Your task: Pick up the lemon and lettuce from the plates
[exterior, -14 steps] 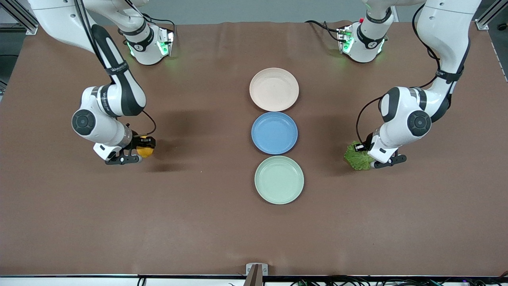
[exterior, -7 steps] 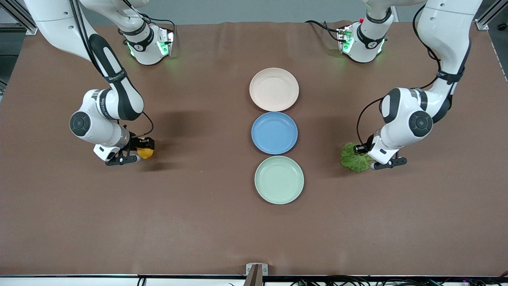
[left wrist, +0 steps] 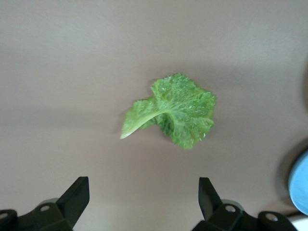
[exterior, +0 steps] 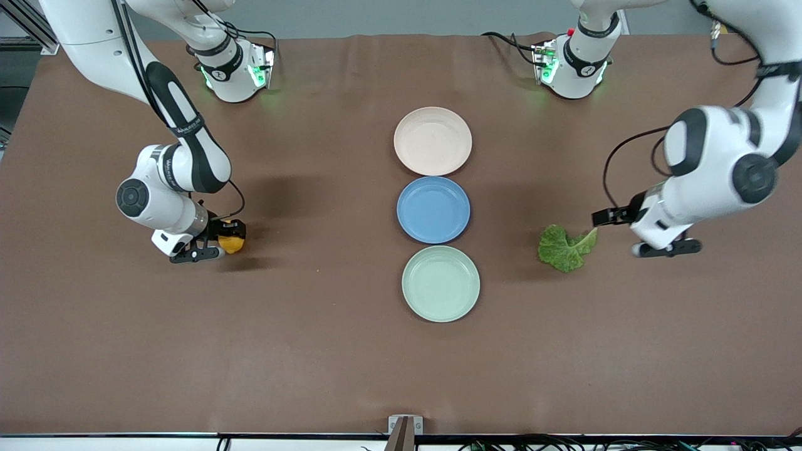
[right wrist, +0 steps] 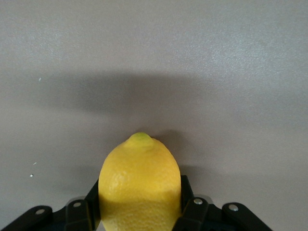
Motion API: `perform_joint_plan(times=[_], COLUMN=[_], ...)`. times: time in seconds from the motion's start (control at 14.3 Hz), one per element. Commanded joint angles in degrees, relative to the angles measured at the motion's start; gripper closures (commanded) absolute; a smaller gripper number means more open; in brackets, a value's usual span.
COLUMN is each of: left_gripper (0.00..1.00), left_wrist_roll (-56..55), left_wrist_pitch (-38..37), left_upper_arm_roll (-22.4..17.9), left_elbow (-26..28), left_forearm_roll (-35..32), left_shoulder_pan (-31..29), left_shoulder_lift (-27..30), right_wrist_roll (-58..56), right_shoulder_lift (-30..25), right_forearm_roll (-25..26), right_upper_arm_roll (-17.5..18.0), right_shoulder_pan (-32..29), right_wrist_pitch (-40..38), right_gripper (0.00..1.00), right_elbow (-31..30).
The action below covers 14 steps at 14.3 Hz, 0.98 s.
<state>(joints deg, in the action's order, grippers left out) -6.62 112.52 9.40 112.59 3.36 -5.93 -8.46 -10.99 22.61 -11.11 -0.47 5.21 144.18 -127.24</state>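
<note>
The lemon (exterior: pixel 233 243) (right wrist: pixel 139 178) is low on the tabletop and its shadow meets its tip, so it would lie there and the robot's right gripper should open.
The lettuce (exterior: pixel 564 248) lies flat on the brown table toward the left arm's end, beside the plates; it also shows in the left wrist view (left wrist: pixel 178 113). My left gripper (exterior: pixel 640 233) is open and empty, raised above the table just off the leaf's stem end (left wrist: pixel 143 197). My right gripper (exterior: pixel 213 241) is shut on the lemon (exterior: pixel 233 243), low at the table toward the right arm's end; in the right wrist view the lemon (right wrist: pixel 139 178) sits between its fingers (right wrist: pixel 192 211). The beige-pink plate (exterior: pixel 432 141) and the mint green plate (exterior: pixel 440 284) are both empty.
A blue plate (exterior: pixel 433 209) lies between the two other plates in a row down the table's middle; its edge shows in the left wrist view (left wrist: pixel 301 183). The arm bases stand along the edge farthest from the front camera.
My left gripper has let go of the lettuce, risen and moved toward the left arm's end; the leaf stays on the table. My right gripper with the lemon has hardly moved.
</note>
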Motion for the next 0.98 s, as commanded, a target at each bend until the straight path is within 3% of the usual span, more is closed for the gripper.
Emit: perform_joint_plan(times=[0.0,0.35,0.77,0.84,0.91], left_gripper=[0.00,0.00,0.00,0.00,0.00], left_wrist_roll=[3.62,3.98,3.46,3.20,3.19], left_wrist_pitch=[-4.66,-18.19,-23.92,-24.02,-24.02], left_upper_arm_roll=[0.35,0.18,0.09,0.09,0.09], left_elbow=[0.01,-13.15,-23.55,-23.73,-24.08], left_forearm_roll=[-1.16,-1.08,-1.16,-1.16,-1.16], left_shoulder_pan=[-2.32,-3.99,-4.70,-4.61,-4.61], left_shoulder_lift=[6.86,8.03,8.02,8.20,8.20], right_wrist_roll=[-1.84,-2.54,-3.16,-3.07,-3.07], right_shoulder_lift=[-0.37,-0.46,-0.55,-0.55,-0.46], right_forearm_roll=[-1.64,-1.37,-1.37,-1.37,-1.37], right_upper_arm_roll=[0.65,0.65,0.65,0.65,0.65], right_shoulder_pan=[-0.90,-0.90,-1.96,-1.96,-1.96], right_wrist_pitch=[0.93,0.75,0.31,0.40,0.40], right_gripper=[0.99,0.99,0.98,0.97,0.88], right_elbow=[-0.90,-0.82,-0.64,-0.64,-0.64])
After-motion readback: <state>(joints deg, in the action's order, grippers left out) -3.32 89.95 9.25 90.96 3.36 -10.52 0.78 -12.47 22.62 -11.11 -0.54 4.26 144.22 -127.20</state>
